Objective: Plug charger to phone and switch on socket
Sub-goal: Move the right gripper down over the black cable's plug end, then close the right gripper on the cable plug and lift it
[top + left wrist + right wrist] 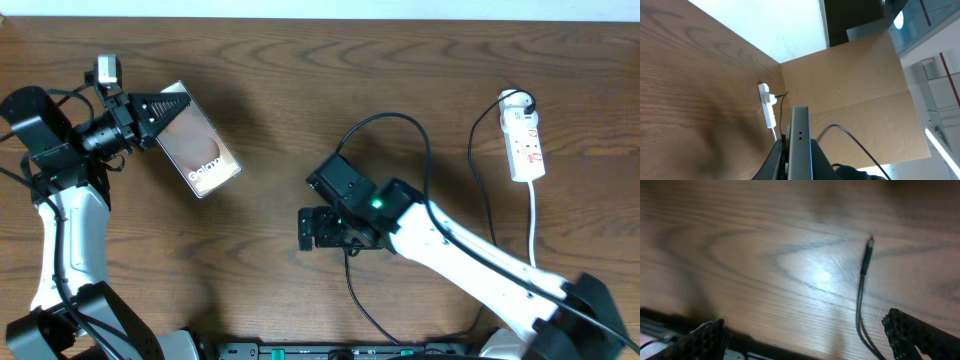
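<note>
The charger's plug should be grabbed by its black body behind the metal tip (867, 259) with my right gripper. That leaves the plug's tip free for the phone.
The phone (205, 155), a glossy brownish slab with white lettering, is held at the upper left by my left gripper (170, 115), which is shut on its near end. In the left wrist view the phone (800, 125) stands edge-on between the fingers of the left gripper (799, 147). The white socket (525, 135) lies at the far right, and also shows small as the socket (769, 102). The charger's thin black cable (473, 150) leaves it. Its plug tip (869, 245) lies on the wood ahead of my right gripper (815, 340), open and empty, near the right finger (920, 335). In the overhead view the right gripper (303, 230) sits mid-table.
A thicker black arm cable (405, 120) loops above the right arm. The socket's white cord (532, 220) runs toward the front edge. A brown cardboard panel (855, 90) stands beyond the table's end. A dark rail (330, 350) lines the table's front.
</note>
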### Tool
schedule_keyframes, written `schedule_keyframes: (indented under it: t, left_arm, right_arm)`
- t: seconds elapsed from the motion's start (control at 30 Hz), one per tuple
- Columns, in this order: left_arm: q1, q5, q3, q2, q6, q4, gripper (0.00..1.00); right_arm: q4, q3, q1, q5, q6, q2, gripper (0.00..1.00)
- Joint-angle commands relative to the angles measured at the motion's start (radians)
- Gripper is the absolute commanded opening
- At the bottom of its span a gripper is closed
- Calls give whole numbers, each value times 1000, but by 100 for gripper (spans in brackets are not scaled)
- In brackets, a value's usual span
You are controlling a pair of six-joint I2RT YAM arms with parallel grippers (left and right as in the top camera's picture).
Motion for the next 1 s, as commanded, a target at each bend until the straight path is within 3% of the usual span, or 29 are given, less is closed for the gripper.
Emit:
schedule_keyframes:
  t: [0.0,0.17,0.4,0.73,0.97]
  left_arm:
    - [4,30,6,-3,24,6,7]
    - [4,31,6,-3,24,6,7]
    - [4,31,6,-3,24,6,7]
    - [4,31,6,-3,31,6,7]
    - [4,31,6,-3,32,6,7]
  right_arm:
    - [-55,39,-13,-5,31,88,99]
    - [-164,121,-15,11,31,211,96]
    - [-171,127,-15,9,63,286,88]
    - [-154,127,-16,21,77,347,86]
    - [-145,127,-16,55,92,391,80]
